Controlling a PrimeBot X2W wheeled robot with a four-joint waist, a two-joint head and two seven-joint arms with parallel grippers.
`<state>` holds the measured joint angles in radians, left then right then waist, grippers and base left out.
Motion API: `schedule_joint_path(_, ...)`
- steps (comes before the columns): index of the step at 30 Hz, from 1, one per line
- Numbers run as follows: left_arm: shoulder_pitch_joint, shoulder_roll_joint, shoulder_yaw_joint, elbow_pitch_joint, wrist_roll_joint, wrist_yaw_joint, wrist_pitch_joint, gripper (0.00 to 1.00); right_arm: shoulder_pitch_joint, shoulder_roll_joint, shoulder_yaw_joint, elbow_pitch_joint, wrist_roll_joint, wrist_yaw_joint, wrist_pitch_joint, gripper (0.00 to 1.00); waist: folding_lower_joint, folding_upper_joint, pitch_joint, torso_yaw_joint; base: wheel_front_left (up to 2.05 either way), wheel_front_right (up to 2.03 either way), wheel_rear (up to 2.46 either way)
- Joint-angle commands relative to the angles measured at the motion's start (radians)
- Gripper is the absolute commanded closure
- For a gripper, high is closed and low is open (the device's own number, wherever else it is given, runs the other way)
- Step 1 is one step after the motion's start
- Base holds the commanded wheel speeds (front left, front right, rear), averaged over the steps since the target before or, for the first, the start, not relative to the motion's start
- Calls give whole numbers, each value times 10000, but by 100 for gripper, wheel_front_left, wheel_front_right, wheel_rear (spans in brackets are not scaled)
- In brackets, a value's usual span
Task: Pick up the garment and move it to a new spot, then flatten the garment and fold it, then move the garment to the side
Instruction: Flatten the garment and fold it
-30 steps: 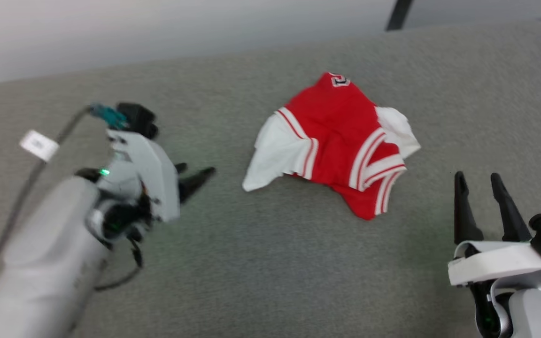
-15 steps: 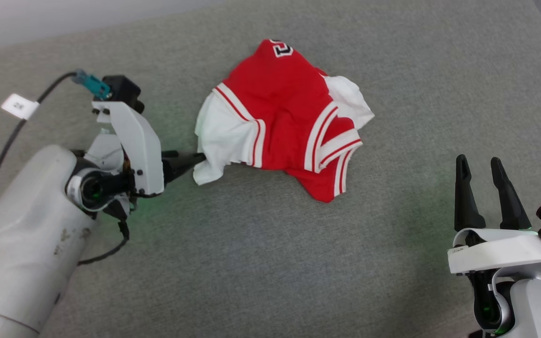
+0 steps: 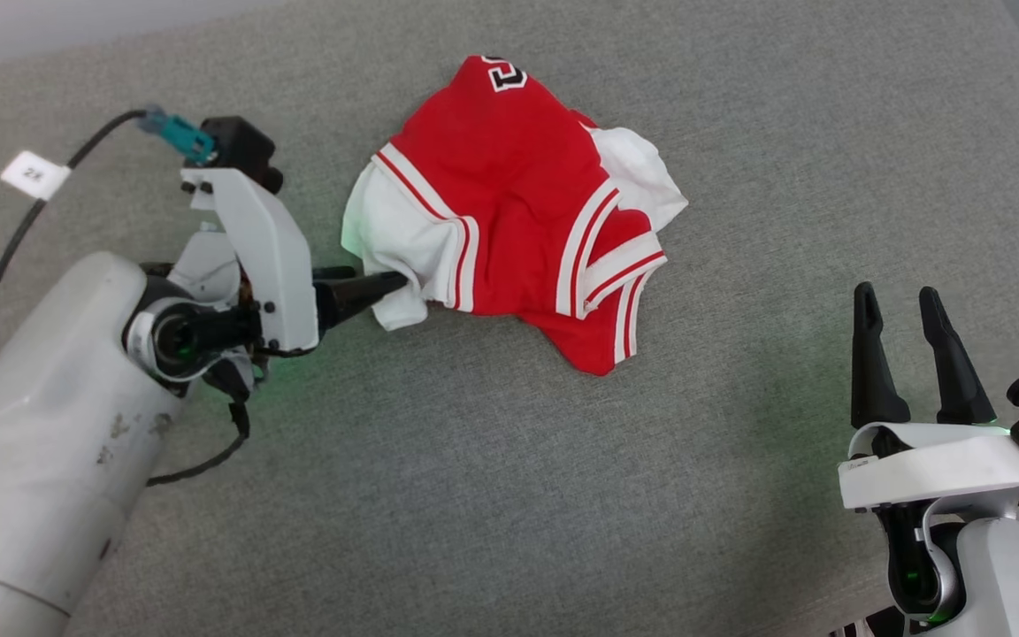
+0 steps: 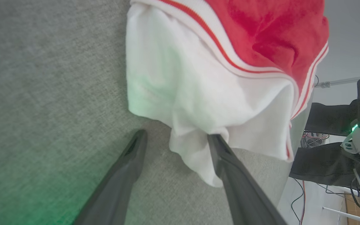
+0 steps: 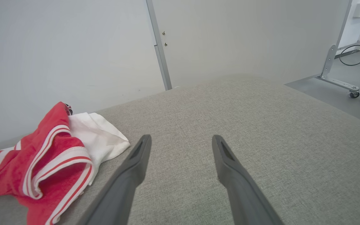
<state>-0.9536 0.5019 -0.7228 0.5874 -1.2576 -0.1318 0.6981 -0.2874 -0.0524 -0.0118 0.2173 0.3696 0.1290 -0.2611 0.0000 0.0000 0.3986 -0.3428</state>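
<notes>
The robot's left gripper should next grab the white sleeve by its puckered lower edge [image 3: 400, 302] [image 4: 194, 148], where the cloth bunches up into a fold while the rest lies slack.
The garment [image 3: 509, 203] is a crumpled red jersey with white sleeves and striped trim, lying on the grey padded surface [image 3: 509, 495]. My left gripper [image 3: 375, 279] lies low at its left side, open, with its fingertips at the white sleeve's lower corner. In the left wrist view the sleeve [image 4: 198, 100] droops between the open left gripper [image 4: 177, 136], and one finger [image 4: 227, 162] touches the cloth's edge. My right gripper [image 3: 896, 296] stands open to the right, apart from the jersey. The right wrist view has the garment [image 5: 42, 159] left of the open right gripper [image 5: 181, 137].
A dark cable with a white tag [image 3: 32, 174] trails from my left wrist. A pale wall rises behind the surface. A metal frame on castors [image 5: 352, 89] stands on the floor off the right edge. Bare surface lies in front of the jersey.
The head camera has tilted, shifting the whole picture. My left gripper has advanced right until its fingertips reach the white sleeve. The right gripper has moved a little and sunk slightly.
</notes>
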Motion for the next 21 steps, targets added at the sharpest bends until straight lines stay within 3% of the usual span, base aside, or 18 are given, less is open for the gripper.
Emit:
schedule_joint_path(1, 529, -239, -441, 165, -32, 29, 254, 0, -114, 22, 51, -25, 23, 35, -49, 0, 0, 0, 19, 9, 0, 0, 0)
schedule_joint_path(4, 542, -372, -636, 203, -183, 29, 237, 0, -140, 21, 105, -35, 60, 35, -49, 0, 0, 0, 63, -10, 0, 0, 0)
schedule_joint_path(5, 529, -382, -703, 208, -188, 29, 197, 36, -129, 22, 126, -36, 66, 35, -49, 0, 0, 0, 70, -21, 0, 0, 0)
schedule_joint_path(6, 507, -378, -750, 213, -210, 29, 157, 89, -131, 22, 141, -37, 68, 35, -49, 0, 0, 0, 85, -35, 0, 0, 0)
schedule_joint_path(7, 489, -381, -758, 235, -288, 29, 83, 100, -146, 21, 145, -35, 68, 35, -49, 0, 0, 0, 89, -46, 0, 0, 0)
schedule_joint_path(14, 276, -226, -720, 305, -463, 29, -431, 100, 10, 23, -19, 28, -49, 35, -49, 0, 0, 0, -76, 111, 0, 0, 0)
schedule_joint_path(21, 167, 331, -577, -107, -711, 23, -1234, 100, 300, 21, -206, 168, -242, 35, -49, 0, 0, 0, -720, 772, 0, 0, 0)
